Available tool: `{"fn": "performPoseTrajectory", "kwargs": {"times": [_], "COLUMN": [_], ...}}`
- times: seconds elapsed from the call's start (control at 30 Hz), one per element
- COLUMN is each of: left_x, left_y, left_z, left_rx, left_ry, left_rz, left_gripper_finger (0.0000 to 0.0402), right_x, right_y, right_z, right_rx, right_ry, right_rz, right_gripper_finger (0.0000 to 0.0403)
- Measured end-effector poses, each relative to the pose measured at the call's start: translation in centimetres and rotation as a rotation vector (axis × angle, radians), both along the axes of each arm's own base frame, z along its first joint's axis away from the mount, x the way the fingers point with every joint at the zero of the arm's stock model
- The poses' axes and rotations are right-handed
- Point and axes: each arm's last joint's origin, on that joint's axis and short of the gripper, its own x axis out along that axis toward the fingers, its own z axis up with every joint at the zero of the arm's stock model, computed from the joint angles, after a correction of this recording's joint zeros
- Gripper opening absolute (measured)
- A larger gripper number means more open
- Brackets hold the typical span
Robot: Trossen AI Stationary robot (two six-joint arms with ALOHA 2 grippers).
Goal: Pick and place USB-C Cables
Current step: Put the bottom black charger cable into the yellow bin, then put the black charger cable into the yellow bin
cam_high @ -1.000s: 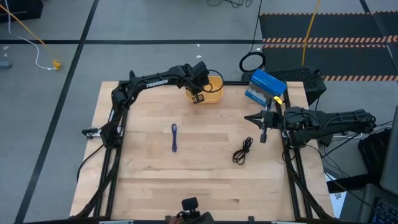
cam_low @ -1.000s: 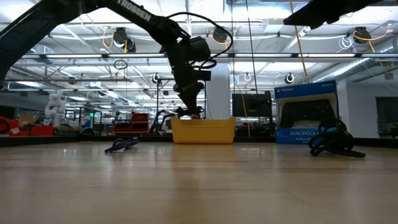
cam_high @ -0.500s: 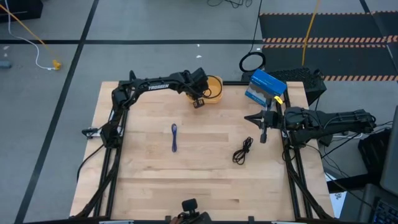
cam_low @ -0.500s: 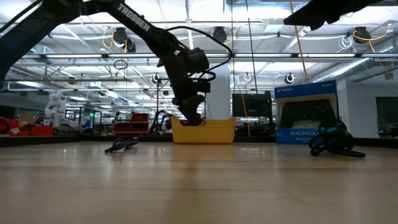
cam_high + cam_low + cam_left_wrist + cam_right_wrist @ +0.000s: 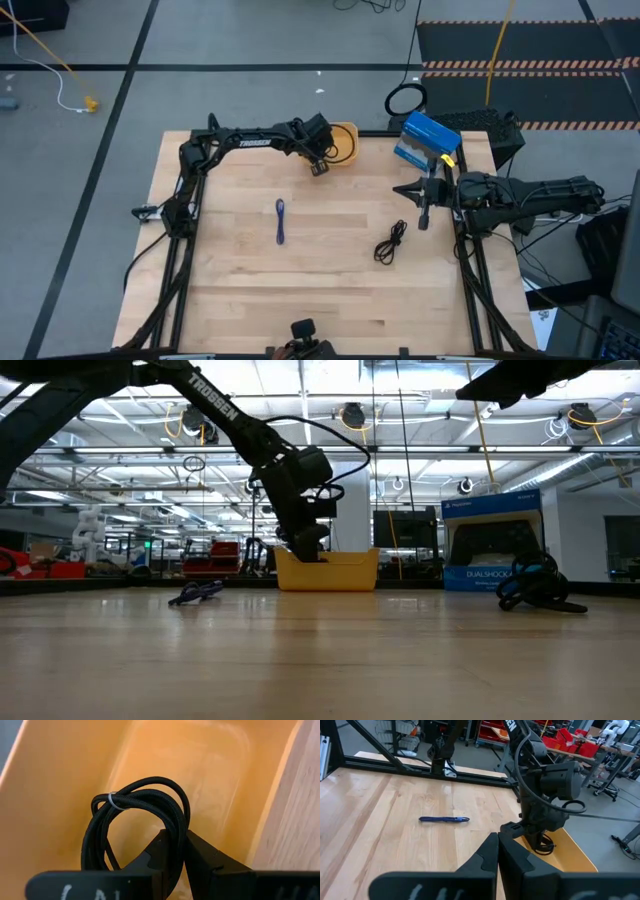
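Note:
My left gripper should open now, because the black coil (image 5: 170, 795) is inside the bin's yellow sides and the coiled black USB-C cable (image 5: 135, 815) would lie in the bin.
My left gripper (image 5: 320, 165) (image 5: 310, 552) is at the near left rim of the yellow bin (image 5: 345, 143) (image 5: 60, 775), shut on a coiled black USB-C cable (image 5: 135, 815). A second black cable (image 5: 390, 242) (image 5: 535, 592) lies loose on the table's right part. The purple-blue cable (image 5: 280, 220) (image 5: 197, 593) (image 5: 444, 819) lies flat left of the table's middle. My right gripper (image 5: 422, 208) (image 5: 498, 840) waits at the right side, shut and holding nothing. My left gripper pinches several strands of the black coil between its two fingers at one side of the loop (image 5: 176, 822). The rest of the coil, tied with a small white band (image 5: 112, 800), reaches out past the fingertips over the bin's inside. Whether the coil touches the bin's floor cannot be told.
A blue controller box (image 5: 428, 140) (image 5: 490, 540) stands at the table's far right, beside the bin. A black ring (image 5: 405, 100) lies on the floor beyond the far edge. Bare wood spreads over the table's near half (image 5: 330, 290).
My left gripper has sunk lower at the yellow bin and tipped, shifting slightly toward the table's near edge, still shut on the black coil. The right arm and the two cables on the table have kept still.

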Motion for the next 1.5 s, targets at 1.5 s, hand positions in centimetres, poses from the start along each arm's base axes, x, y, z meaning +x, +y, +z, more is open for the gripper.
{"fn": "performPoseTrajectory", "kwargs": {"times": [1.5], "left_x": [-6.7], "left_y": [-14.2], "left_z": [20.2], "left_rx": [0.036], "left_ry": [-0.343], "left_rz": [-0.194], "left_gripper_finger": [0.0088], "right_x": [0.1], "right_y": [0.3], "right_z": [-0.7], "right_rx": [0.167], "right_ry": [0.048], "right_rz": [0.038], "right_gripper_finger": [0.0]}}
